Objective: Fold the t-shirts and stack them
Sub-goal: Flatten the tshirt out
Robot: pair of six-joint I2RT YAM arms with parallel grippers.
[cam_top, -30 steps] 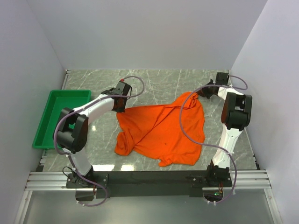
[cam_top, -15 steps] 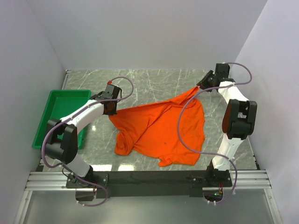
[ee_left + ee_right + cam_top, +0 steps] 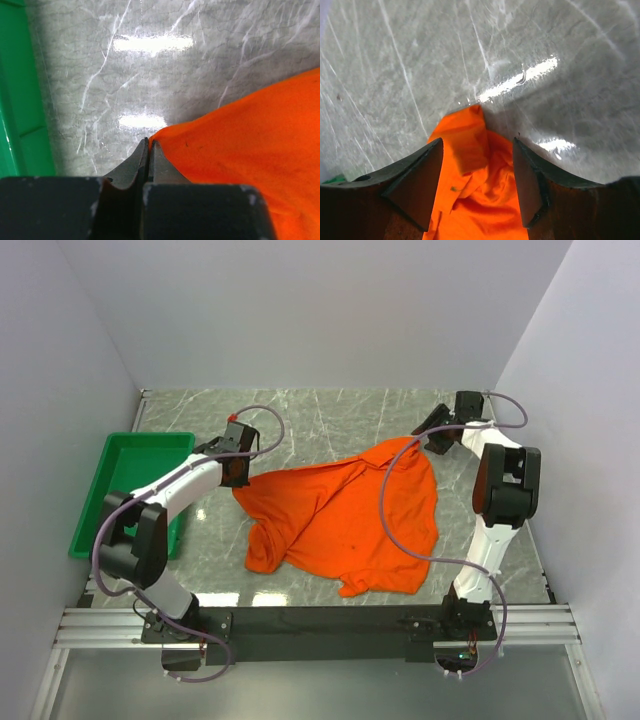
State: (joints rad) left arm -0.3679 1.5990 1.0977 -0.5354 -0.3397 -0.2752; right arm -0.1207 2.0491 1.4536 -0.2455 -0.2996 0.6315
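Note:
I need to grip the orange t-shirt's loose far corner (image 3: 411, 446) (image 3: 473, 140) next with my right gripper, opposite my left gripper's corner. Then I will stretch and spread the t-shirt so I can fold it.
The bright orange t-shirt (image 3: 345, 515) lies spread and wrinkled on the grey marble table, one layer bunched at its near left. My left gripper (image 3: 238, 478) is shut on the shirt's far left corner, just above the table. In the left wrist view its fingertips (image 3: 148, 141) pinch the cloth edge, and the t-shirt (image 3: 250, 140) trails off to the right. My right gripper (image 3: 428, 436) is open over the shirt's far right corner. In the right wrist view the right gripper (image 3: 477, 142) has its fingers on either side of the loose t-shirt (image 3: 480, 200), not touching it.
A green tray (image 3: 115, 495) sits at the table's left edge, close to the left arm, and the tray's side wall (image 3: 15, 100) shows in the left wrist view. White walls close in the table at the back and both sides. The right arm's cable loops over the shirt.
My right gripper has opened and let go of the shirt's far right corner, which has dropped onto the table. My left gripper pulled its corner leftward, stretching the shirt, then held still.

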